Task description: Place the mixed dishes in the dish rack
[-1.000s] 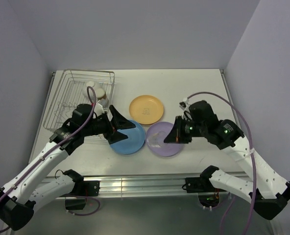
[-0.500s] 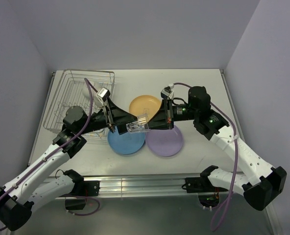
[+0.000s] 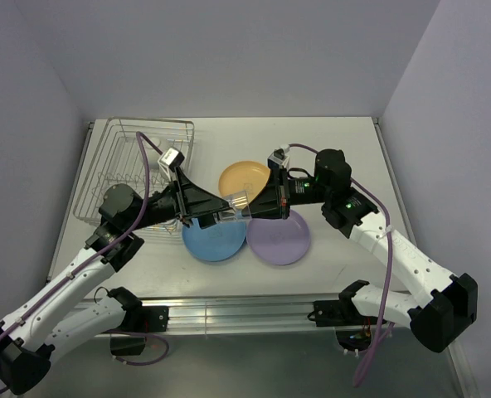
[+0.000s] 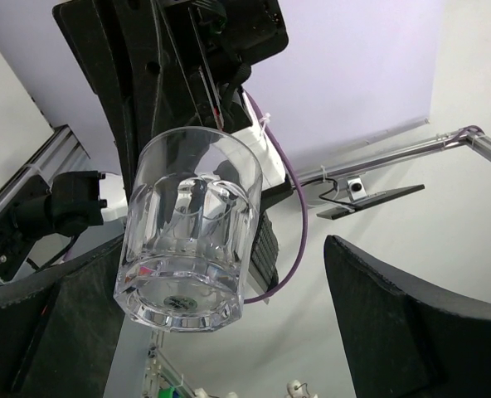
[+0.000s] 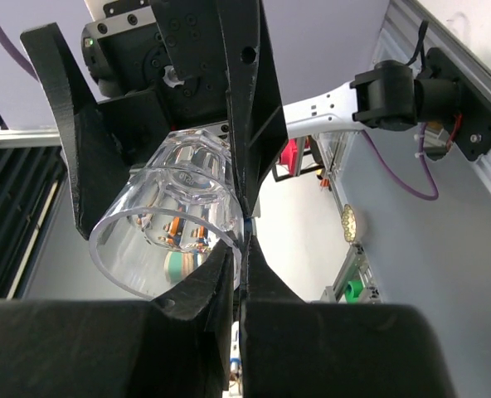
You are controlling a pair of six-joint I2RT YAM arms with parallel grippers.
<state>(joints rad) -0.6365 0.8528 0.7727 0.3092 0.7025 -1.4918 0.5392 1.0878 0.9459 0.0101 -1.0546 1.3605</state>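
Note:
The left gripper's open fingers reach past the glass base along the glass's sides in the left wrist view, so it is time to close on the base now.
The small clear glass [image 3: 234,207] hangs on its side in the air above the plates. My right gripper [image 3: 251,212] is shut on its rim, one finger inside and one outside; the right wrist view shows that pinch [image 5: 244,238] on the glass [image 5: 167,228]. My left gripper [image 3: 222,209] is open, its fingers either side of the glass base. In the left wrist view the glass [image 4: 187,236] sits between the wide-apart fingers [image 4: 411,323], close to the left one. The blue plate [image 3: 212,242], purple plate [image 3: 280,242] and yellow-orange plate [image 3: 244,177] lie flat on the table. A white dish shows partly in the dish rack.
The silver wire dish rack [image 3: 121,162] stands at the far left of the table, behind my left arm. The three plates lie close together mid-table, right of the rack. Walls close in the table at the back and on both sides.
My right gripper lifted the glass off the purple plate and carried it left. My left gripper rose and swung right, and its open fingers now bracket the glass.

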